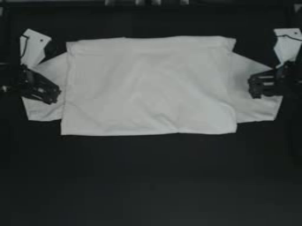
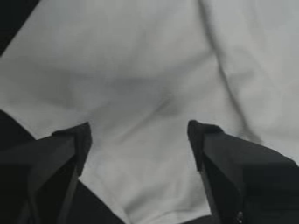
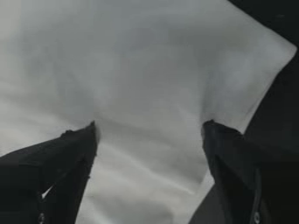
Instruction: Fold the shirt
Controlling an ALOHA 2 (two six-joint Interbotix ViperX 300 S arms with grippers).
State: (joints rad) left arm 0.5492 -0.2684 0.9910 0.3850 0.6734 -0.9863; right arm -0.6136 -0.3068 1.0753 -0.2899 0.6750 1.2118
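The shirt will next be grabbed by its sleeve (image 1: 252,107) (image 3: 152,131) with my right gripper. Then I will fold the shirt's side in over the shirt's body.
The white shirt (image 1: 147,86) lies spread across the back half of the dark table, its body a wide rectangle with a sleeve sticking out at each side. My left gripper (image 1: 52,93) hovers over the left sleeve (image 1: 44,108), jaws open. In the left wrist view the sleeve cloth (image 2: 140,87) fills the gap between the two spread fingers (image 2: 73,144). My right gripper (image 1: 252,86) is over the right sleeve (image 1: 256,110), also open. The right wrist view shows that sleeve's cloth (image 3: 146,87) between the parted fingers (image 3: 225,144) and its corner at the upper right.
Bare dark table (image 1: 147,185) runs along the whole front. White blocks of the arms stand at the back left (image 1: 32,44) and back right (image 1: 288,42), near the table's side edges.
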